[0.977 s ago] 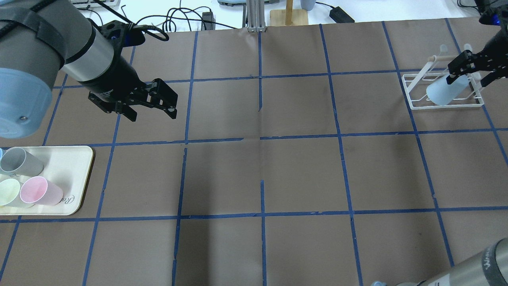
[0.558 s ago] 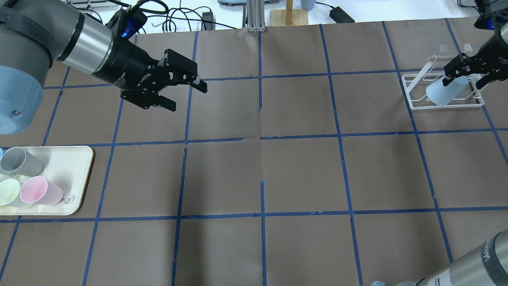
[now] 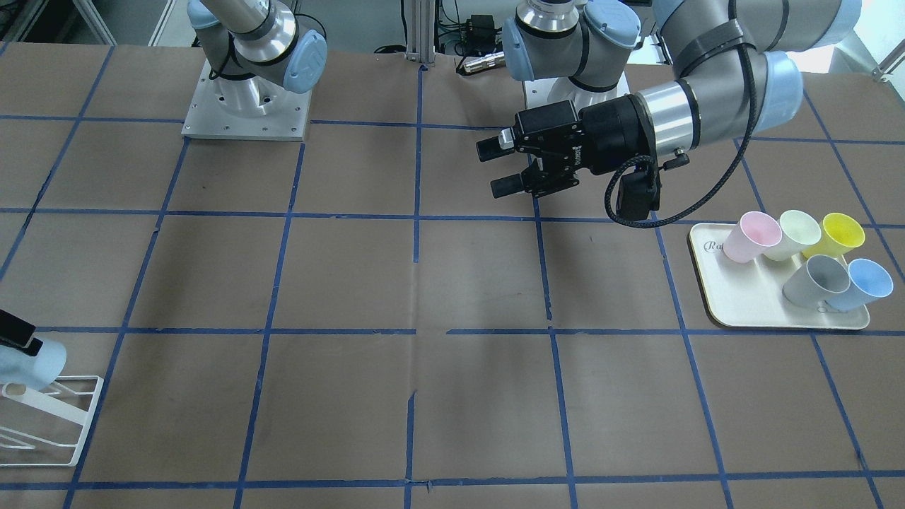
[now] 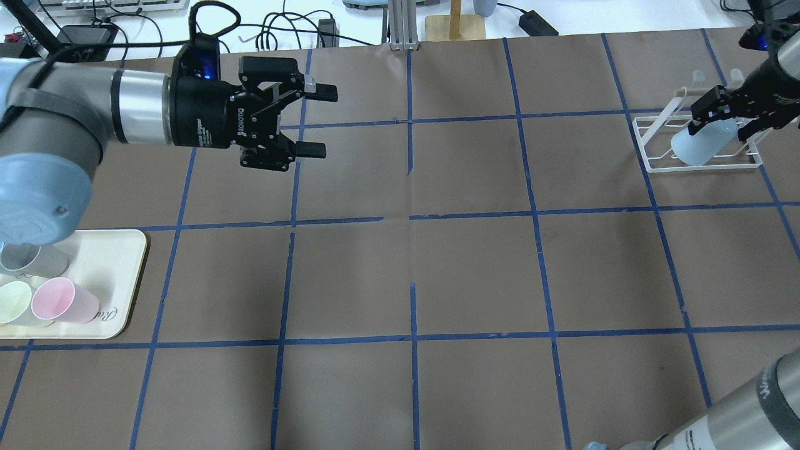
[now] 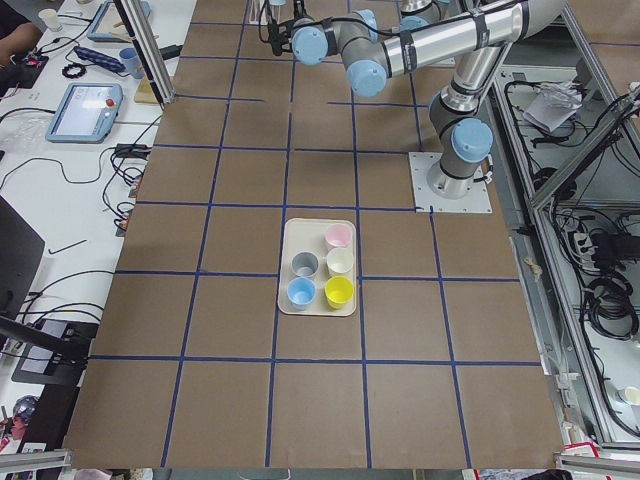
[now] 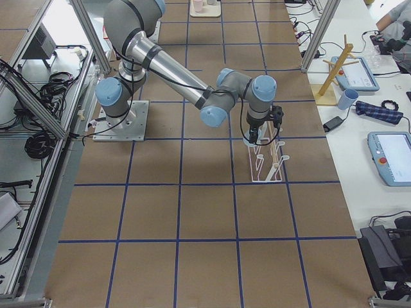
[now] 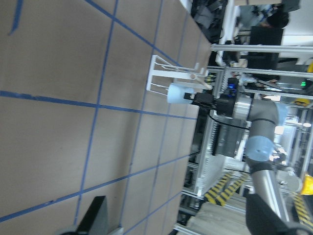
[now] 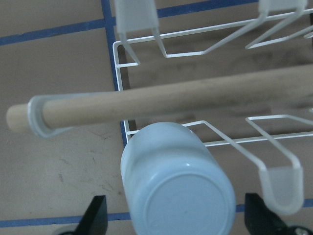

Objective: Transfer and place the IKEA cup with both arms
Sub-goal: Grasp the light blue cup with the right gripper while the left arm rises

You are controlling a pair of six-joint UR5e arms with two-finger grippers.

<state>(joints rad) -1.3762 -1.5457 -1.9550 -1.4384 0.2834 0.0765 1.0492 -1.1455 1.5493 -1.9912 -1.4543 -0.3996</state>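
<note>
I should next grab the cup by its base end [image 8: 188,203] with my right gripper, so the pale sky-blue cup's open end [image 8: 154,134] stays free for my left gripper.
The IKEA cup [image 4: 699,147], pale sky-blue, lies tilted on the white wire rack [image 4: 653,164] at the far right. It also shows in the right wrist view [image 8: 178,188], base toward the camera, and in the front view [image 3: 30,363]. My right gripper [image 4: 722,123] is open, its fingers [image 8: 96,216] on either side of the cup with gaps to it. My left gripper [image 4: 317,122] is open and empty, held level above the table's far left part and pointing right; it also shows in the front view [image 3: 495,168]. A second blue cup [image 3: 864,283] stands on the tray.
A cream tray [image 3: 742,304] at the robot's left holds pink [image 3: 749,237], pale green [image 3: 797,233], yellow [image 3: 841,235] and grey [image 3: 816,277] cups. A wooden dowel [image 8: 171,100] runs across the rack above the cup. Cables and a wooden stand [image 4: 455,25] lie beyond the far edge.
My left gripper swung up and to the right and turned to point right, staying open. My right gripper shifted slightly left over the rack; the cup stayed on the rack.
</note>
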